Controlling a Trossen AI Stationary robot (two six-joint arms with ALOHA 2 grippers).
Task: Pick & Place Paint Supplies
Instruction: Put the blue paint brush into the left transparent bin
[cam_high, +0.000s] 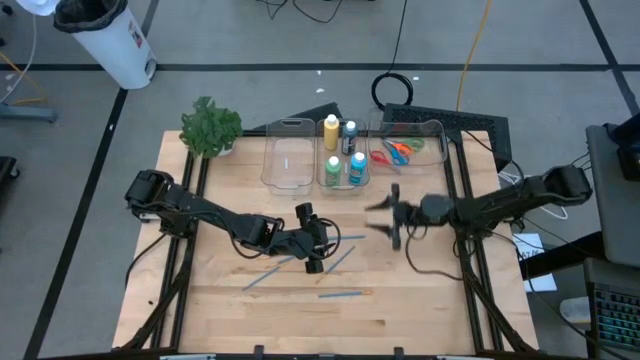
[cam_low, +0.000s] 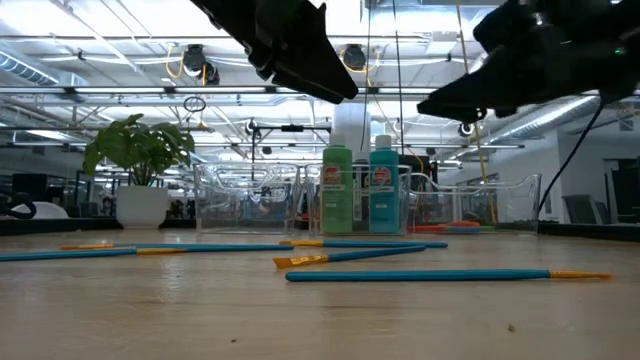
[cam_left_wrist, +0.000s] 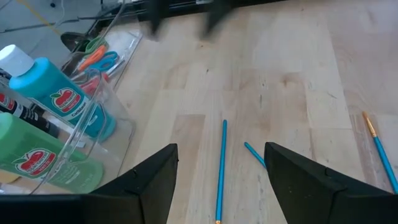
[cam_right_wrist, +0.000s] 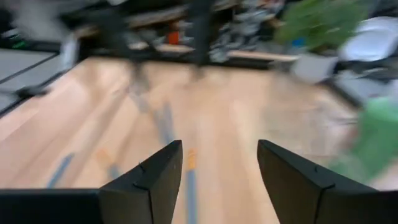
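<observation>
The clear bin is empty. My left gripper should next grab the blue paintbrush by its gold ferrule (cam_left_wrist: 218, 221) to put the paintbrush into that bin.
Several thin blue paintbrushes (cam_high: 345, 293) lie flat on the wooden table, one of them (cam_left_wrist: 220, 171) under my left gripper (cam_high: 320, 240). That gripper hovers open above the table's middle, nothing between its fingers. My right gripper (cam_high: 387, 215) hangs open right of centre, blurred, clear of everything. Yellow (cam_high: 331, 130), dark (cam_high: 349, 133), green (cam_high: 333, 170) and blue (cam_high: 357, 168) paint bottles stand upright in the middle clear bin. Scissors (cam_high: 400, 150) with orange, green and blue handles lie in the right bin.
Three clear bins stand in a row at the table's far edge; the left one (cam_high: 288, 160) holds nothing. A leafy plant (cam_high: 210, 128) in a white pot sits at the far left corner. Bare wood lies along the near edge.
</observation>
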